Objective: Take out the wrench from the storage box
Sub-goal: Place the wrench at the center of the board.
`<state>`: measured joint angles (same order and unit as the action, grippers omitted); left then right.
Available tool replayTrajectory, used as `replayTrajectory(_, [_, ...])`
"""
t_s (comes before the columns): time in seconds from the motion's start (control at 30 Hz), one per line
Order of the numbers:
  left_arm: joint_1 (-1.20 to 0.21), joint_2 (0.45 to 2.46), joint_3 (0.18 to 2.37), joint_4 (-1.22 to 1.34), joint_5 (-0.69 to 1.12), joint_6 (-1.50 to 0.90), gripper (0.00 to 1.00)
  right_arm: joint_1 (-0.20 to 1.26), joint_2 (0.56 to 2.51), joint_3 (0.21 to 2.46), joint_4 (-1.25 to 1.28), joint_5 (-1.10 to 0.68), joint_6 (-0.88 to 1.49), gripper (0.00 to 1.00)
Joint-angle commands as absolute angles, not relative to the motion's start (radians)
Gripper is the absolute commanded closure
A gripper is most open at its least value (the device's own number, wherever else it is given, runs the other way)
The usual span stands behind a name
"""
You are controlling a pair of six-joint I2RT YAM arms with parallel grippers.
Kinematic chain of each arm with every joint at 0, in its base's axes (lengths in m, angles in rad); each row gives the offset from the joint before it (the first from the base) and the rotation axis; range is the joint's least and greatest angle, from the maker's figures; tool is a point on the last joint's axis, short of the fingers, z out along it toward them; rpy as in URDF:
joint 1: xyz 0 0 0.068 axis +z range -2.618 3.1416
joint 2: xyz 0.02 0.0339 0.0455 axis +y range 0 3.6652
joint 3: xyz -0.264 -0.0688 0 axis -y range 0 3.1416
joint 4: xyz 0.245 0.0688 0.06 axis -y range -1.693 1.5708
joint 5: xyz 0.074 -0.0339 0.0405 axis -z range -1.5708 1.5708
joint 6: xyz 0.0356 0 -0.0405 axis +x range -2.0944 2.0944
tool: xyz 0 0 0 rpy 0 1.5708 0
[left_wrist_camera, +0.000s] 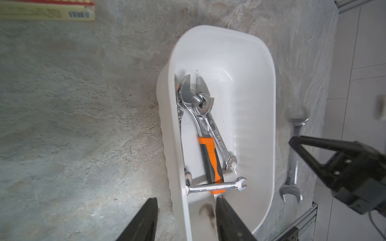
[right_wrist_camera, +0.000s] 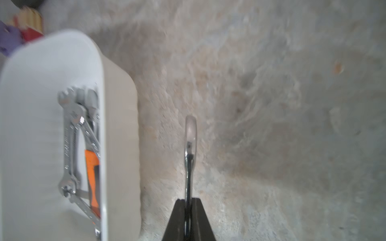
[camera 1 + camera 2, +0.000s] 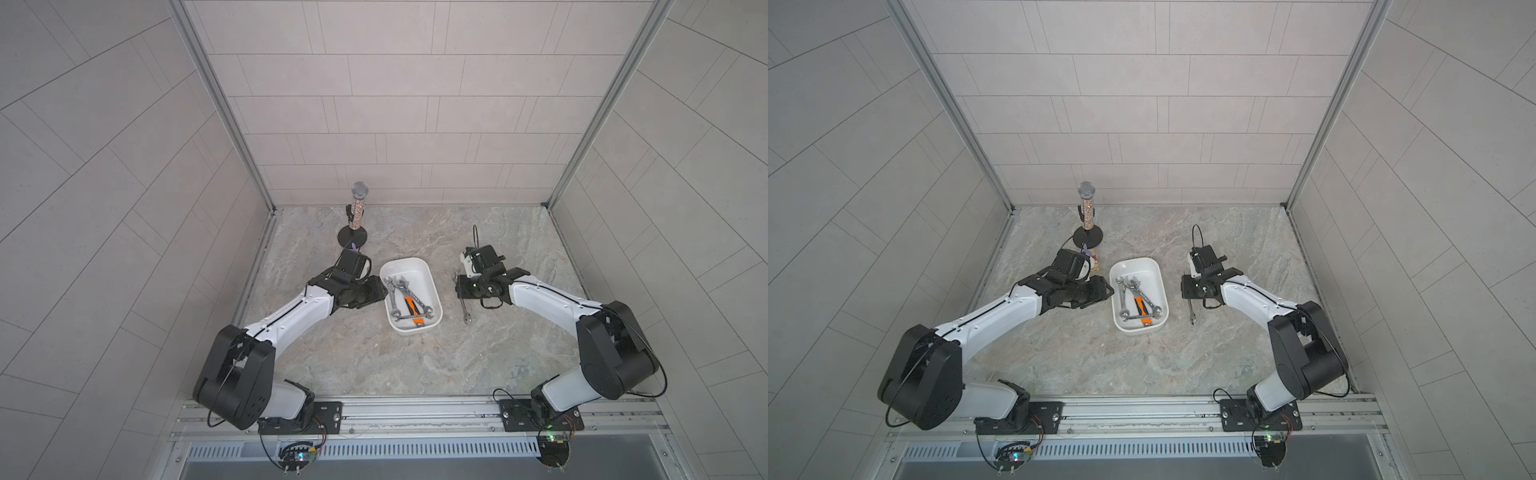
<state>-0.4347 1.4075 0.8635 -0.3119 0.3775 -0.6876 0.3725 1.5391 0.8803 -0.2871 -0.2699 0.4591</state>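
Note:
The wrench is still above the flat tabletop beside the box (image 3: 419,266) and would drop if I opened now, so my right gripper should keep holding it until it is lower.
The white storage box (image 3: 419,266) (image 3: 1150,266) (image 1: 250,62) stands mid-table and holds several steel wrenches (image 1: 217,135) and an orange-handled adjustable wrench (image 1: 211,158). My left gripper (image 1: 186,200) (image 3: 384,291) is open astride the box's left wall, one finger (image 1: 146,221) outside and the other inside; neither visibly presses the wall. To the right of the box, my right gripper (image 2: 189,201) (image 3: 460,291) (image 3: 1185,291) is shut on the shaft of a double open-ended wrench (image 2: 190,133) (image 3: 466,309) (image 1: 292,167), low over the table outside the box.
A microphone (image 3: 359,199) on a round black stand is at the back left. A small yellow and red carton (image 1: 46,10) lies just behind the left gripper. Tiled walls close in the marble tabletop (image 3: 519,353) on three sides.

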Motion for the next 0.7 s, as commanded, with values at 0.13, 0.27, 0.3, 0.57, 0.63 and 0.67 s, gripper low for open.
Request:
replayTrajectory(0.13, [-0.439,1.436,0.915,-0.331,0.357,-0.628,0.48,0.349,1.625,0.851,-0.139,-0.347,0.446,1.00])
replayTrajectory(0.27, [-0.439,1.440,0.911,-0.321,0.362,-0.623,0.48,0.336,1.634,0.834,-0.119,-0.313,0.459,1.00])
replayTrajectory(0.3, [-0.439,1.443,0.909,-0.317,0.365,-0.623,0.48,0.334,1.637,0.832,-0.117,-0.305,0.460,1.00])
replayTrajectory(0.57, [-0.436,1.446,0.897,-0.298,0.385,-0.626,0.47,0.310,1.687,0.822,-0.111,-0.250,0.530,0.96])
replayTrajectory(0.63, [-0.436,1.441,0.893,-0.292,0.390,-0.626,0.46,0.299,1.681,0.809,-0.111,-0.245,0.543,0.95])
replayTrajectory(0.67, [-0.435,1.438,0.892,-0.289,0.394,-0.627,0.46,0.294,1.675,0.804,-0.117,-0.239,0.546,0.93])
